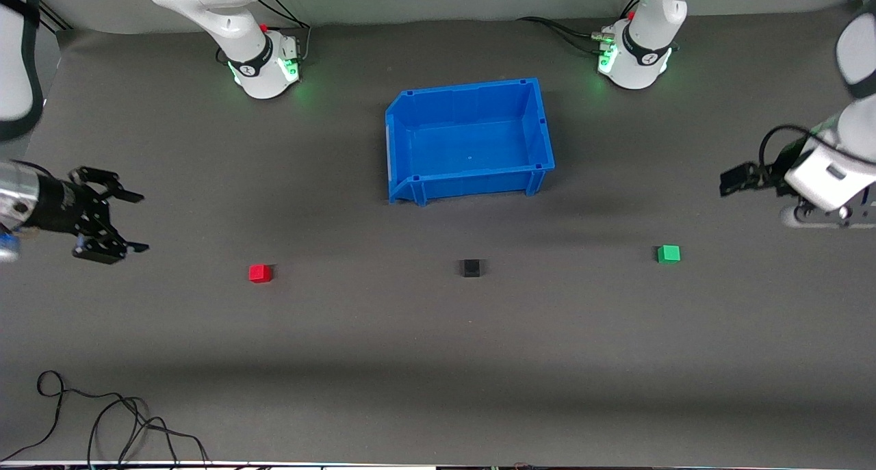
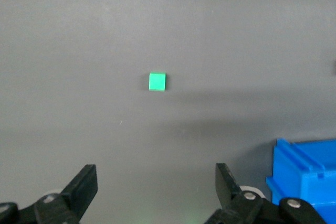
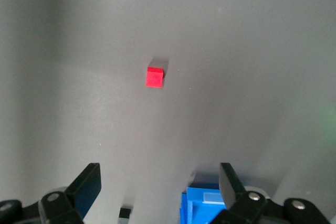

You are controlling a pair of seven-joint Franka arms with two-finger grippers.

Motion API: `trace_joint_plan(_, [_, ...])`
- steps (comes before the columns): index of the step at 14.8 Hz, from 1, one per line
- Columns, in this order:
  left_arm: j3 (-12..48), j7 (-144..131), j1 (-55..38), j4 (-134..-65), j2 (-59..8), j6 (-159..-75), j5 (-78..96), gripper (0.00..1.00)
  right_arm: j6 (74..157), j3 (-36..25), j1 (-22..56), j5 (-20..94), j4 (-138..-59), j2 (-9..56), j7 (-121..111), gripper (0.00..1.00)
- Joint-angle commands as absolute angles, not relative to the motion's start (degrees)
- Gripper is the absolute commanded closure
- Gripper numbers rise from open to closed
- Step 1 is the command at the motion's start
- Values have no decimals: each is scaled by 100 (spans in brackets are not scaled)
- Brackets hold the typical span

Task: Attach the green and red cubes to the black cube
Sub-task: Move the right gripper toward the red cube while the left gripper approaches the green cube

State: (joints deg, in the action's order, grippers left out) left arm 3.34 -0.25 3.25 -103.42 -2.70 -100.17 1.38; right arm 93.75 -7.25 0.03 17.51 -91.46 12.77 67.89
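Note:
The red cube (image 1: 259,273) has to be attached to the black cube (image 1: 471,267), so my right gripper will grab the red cube by its two opposite sides next.
The red cube (image 1: 259,273), the black cube (image 1: 471,267) and the green cube (image 1: 668,253) lie apart in a row on the dark table, the black one in the middle. My right gripper (image 1: 140,222) is open and empty, in the air at the right arm's end of the table, apart from the red cube. My left gripper (image 1: 733,180) is open and empty, up at the left arm's end, apart from the green cube. The left wrist view shows the green cube (image 2: 157,82) ahead of the open gripper (image 2: 156,182). The right wrist view shows the red cube (image 3: 154,77), the black cube (image 3: 124,213) and the open gripper (image 3: 160,182).
A large blue bin (image 1: 540,124) stands empty, farther from the front camera than the black cube; it also shows in the left wrist view (image 2: 307,177) and the right wrist view (image 3: 202,205). Loose black cables (image 1: 102,415) lie near the table's front edge at the right arm's end.

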Motion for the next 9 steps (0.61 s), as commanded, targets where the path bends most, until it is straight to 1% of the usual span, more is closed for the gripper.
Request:
trace_joint_plan(1, [325,-97,378,-10661,-718,-10632,237,0,10209,-765,-18,2153,-9937,1310,6908,0])
trace_joint_plan(4, [325,-105,360,-10880,-1378,-11318,202,0,11405,-756,61,2486,-10677,1572,6733,0])
trace_joint_plan(5, [325,-105,352,-10968,-1554,-11555,202,0,11634,-747,79,2618,-10766,1765,6576,0])
trace_joint_plan(9, [325,113,351,-11355,-2073,-12443,88,1,12048,-756,70,3365,-10810,2582,5854,0])
